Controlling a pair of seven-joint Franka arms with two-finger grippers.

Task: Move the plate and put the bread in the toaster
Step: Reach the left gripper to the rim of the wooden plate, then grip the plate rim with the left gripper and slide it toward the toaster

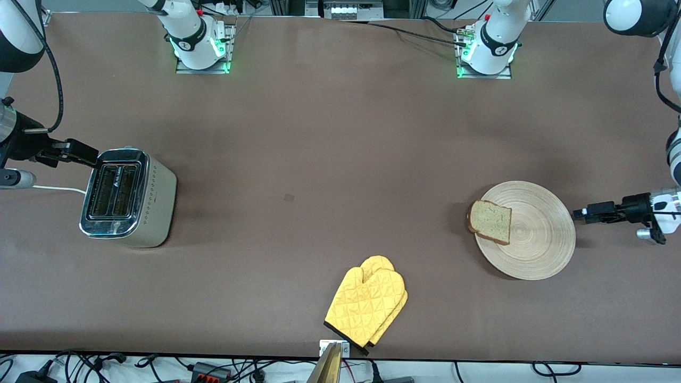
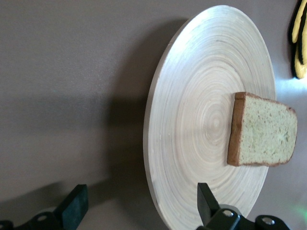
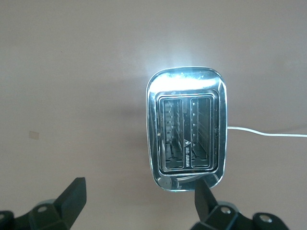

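Note:
The plate's near rim (image 1: 569, 230) (image 2: 152, 158) is still lower and farther on than my left gripper's fingers, which are above and short of it. My left gripper should move lower and toward it before it closes.
The wooden plate (image 1: 542, 234) lies toward the left arm's end of the table. The bread (image 1: 490, 221) lies flat on its rim at the side toward the right arm's end, overhanging a little. My left gripper (image 1: 579, 213) is open, low beside the plate's rim at the left arm's end. In the left wrist view my left gripper (image 2: 140, 196) stands around the rim of the plate (image 2: 192, 120), with the bread (image 2: 264, 136) farther on. The toaster (image 1: 127, 199) stands toward the right arm's end, slots empty. My right gripper (image 1: 90, 158) is open by its top edge. In the right wrist view my right gripper (image 3: 139, 191) hangs over the toaster (image 3: 187, 129).
A yellow oven mitt (image 1: 367, 306) lies near the table's front edge, midway between toaster and plate; it also shows in the left wrist view (image 2: 300, 43). The toaster's white cord (image 1: 58, 188) runs toward the right arm's end of the table.

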